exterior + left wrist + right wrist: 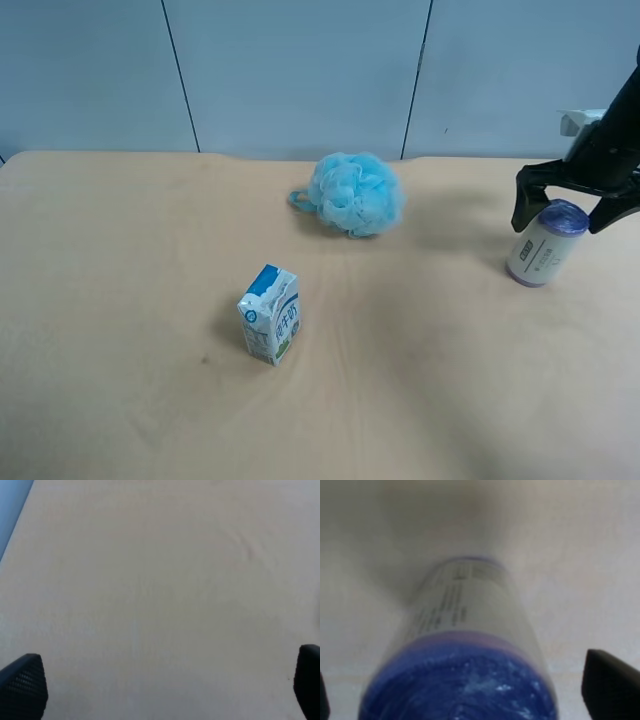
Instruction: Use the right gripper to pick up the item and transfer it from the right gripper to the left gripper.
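Next, my right gripper grabs the roll [543, 250] by its purple top end [564, 217], to pass the roll to my left gripper.
The item [545, 244], a small roll with a cream label, dark text and purple ends, stands on the tan table [420, 380] at the far right of the exterior high view. My right gripper [567, 213] is open, its fingers on either side of the roll's top end, not closed on it. The right wrist view shows the roll [465, 655] very close between the spread fingertips [610, 687]. My left gripper [165, 690] is open over bare table; it is out of the exterior high view.
A blue-white milk carton [270, 314] stands left of the table's middle. A fluffy blue bath sponge [353, 194] lies toward the back. A pale blue panelled wall [300, 70] runs behind the table's far edge.
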Motion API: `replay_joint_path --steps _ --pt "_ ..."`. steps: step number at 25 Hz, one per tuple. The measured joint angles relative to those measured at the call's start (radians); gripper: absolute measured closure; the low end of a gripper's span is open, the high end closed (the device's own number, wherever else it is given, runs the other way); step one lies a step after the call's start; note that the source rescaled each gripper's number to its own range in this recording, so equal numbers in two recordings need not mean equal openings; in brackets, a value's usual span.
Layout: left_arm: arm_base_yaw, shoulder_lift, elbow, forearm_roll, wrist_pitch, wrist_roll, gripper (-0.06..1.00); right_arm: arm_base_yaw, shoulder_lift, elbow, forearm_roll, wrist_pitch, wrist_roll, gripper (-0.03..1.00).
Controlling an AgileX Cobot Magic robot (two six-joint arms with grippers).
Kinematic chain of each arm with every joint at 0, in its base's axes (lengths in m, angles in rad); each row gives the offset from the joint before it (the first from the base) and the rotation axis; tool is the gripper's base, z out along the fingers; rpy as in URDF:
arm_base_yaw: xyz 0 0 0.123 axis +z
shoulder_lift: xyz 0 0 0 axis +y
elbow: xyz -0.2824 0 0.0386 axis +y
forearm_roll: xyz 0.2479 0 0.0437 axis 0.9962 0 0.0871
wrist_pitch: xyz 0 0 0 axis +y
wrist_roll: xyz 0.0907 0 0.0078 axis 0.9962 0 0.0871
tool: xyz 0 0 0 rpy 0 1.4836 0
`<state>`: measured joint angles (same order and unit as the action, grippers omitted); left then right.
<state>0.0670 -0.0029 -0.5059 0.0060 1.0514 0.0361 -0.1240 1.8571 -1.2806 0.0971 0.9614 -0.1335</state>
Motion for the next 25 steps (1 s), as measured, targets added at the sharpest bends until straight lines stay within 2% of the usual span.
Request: replay_joint_path --steps 3,9,18,23,25 --pt "0.0 0.0 0.0 0.0 0.0 0.0 -0.06 0.0 0.0 0.0 -0.034 0.001 0.026 0.1" --pt "0.0 0.0 0.0 0.0 0.002 0.0 -0.06 0.0 0.0 0.0 -0.039 0.004 0.032 0.17" --pt "0.0 0.0 0.0 0.0 0.002 0.0 -0.06 0.0 0.0 0.0 -0.032 0.004 0.032 0.51" --pt "0.0 0.0 0.0 0.0 0.002 0.0 -0.06 0.0 0.0 0.0 -0.032 0.001 0.032 0.55" --pt "0.0 0.0 0.0 0.0 0.002 -0.001 -0.06 0.0 0.0 0.0 -0.031 0.001 0.032 0.62"
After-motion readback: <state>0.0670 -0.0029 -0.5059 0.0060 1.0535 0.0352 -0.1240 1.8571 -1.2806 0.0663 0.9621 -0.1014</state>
